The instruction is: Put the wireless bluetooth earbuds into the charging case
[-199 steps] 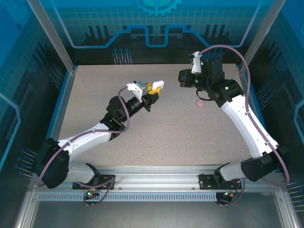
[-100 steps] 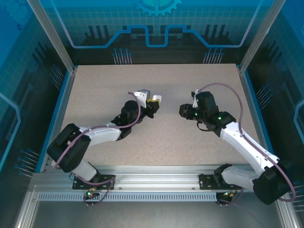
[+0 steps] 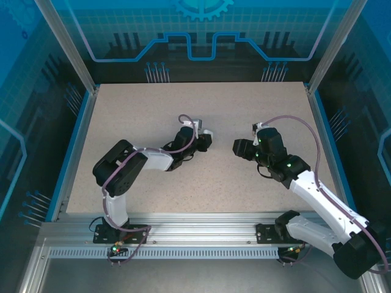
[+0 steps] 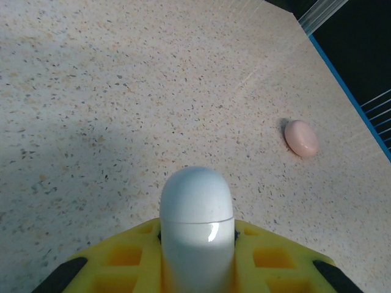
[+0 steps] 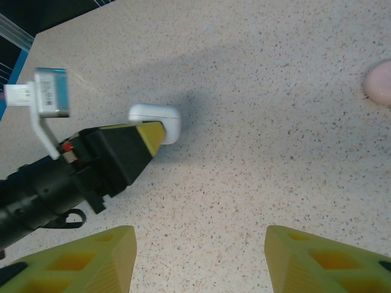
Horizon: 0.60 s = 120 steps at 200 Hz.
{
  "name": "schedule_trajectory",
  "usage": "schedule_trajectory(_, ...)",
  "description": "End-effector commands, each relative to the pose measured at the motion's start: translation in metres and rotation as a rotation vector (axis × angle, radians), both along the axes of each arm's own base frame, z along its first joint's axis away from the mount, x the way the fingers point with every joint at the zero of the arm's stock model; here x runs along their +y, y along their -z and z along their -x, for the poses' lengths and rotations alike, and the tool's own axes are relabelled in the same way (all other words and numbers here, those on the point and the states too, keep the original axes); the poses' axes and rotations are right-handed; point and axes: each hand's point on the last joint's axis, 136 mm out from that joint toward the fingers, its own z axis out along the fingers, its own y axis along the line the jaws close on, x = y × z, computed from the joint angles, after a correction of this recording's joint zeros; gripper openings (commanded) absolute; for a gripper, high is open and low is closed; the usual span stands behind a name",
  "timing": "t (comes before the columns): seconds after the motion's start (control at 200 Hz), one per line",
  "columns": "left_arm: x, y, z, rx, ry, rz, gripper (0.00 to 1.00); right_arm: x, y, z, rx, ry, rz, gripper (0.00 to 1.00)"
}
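Observation:
The white case [image 4: 197, 198] stays in my left gripper for now, as it hangs above the bare table and would fall onto the table if I opened now. I should lower it about 5 cm and move it about 4 cm outward first, then let go.
My left gripper [image 4: 197, 231] is shut on a glossy white charging case [image 4: 197, 198], closed, its rounded end sticking out past the yellow fingers [image 4: 137, 256] just above the table. From above, the left gripper [image 3: 204, 137] lies low near the table's middle, pointing right. My right gripper [image 3: 237, 146] faces it from a short gap away. In the right wrist view the right gripper [image 5: 198, 241] is open over bare table, with the white case [image 5: 157, 119] ahead of it. A pale pink closed case [image 4: 301, 137] lies on the table farther off. The earbuds are out of view.
The speckled tabletop [image 3: 140, 110] is bounded by blue rails and metal posts at left and right. The pink case [image 5: 380, 82] sits at the right edge of the right wrist view. The left arm's wrist camera bracket [image 5: 46, 97] sticks up beside its gripper.
Both arms have come down low and toward the near side. The left gripper kept the white case and moved slightly right; the right gripper dropped and moved toward the near side.

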Motion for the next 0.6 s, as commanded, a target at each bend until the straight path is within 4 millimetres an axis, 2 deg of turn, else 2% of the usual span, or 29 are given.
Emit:
schedule_trajectory(0.0, -0.002, 0.003, -0.014, 0.041, -0.027, 0.032, 0.0, -0.003, -0.008, 0.001, -0.034, 0.007, 0.014, 0.6)
schedule_trajectory(0.365, 0.007, 0.042, -0.029, 0.181, -0.063, 0.042, 0.0, -0.005, -0.021, 0.001, -0.058, 0.017, 0.009, 0.62)
schedule_trajectory(0.47, 0.01, 0.056, -0.03, 0.241, -0.062, 0.028, 0.03, -0.006, -0.025, 0.001, -0.065, 0.02, 0.007, 0.63)
schedule_trajectory(0.595, 0.013, 0.064, -0.031, 0.263, -0.065, 0.018, 0.09, -0.007, -0.029, 0.002, -0.072, 0.024, 0.005, 0.64)
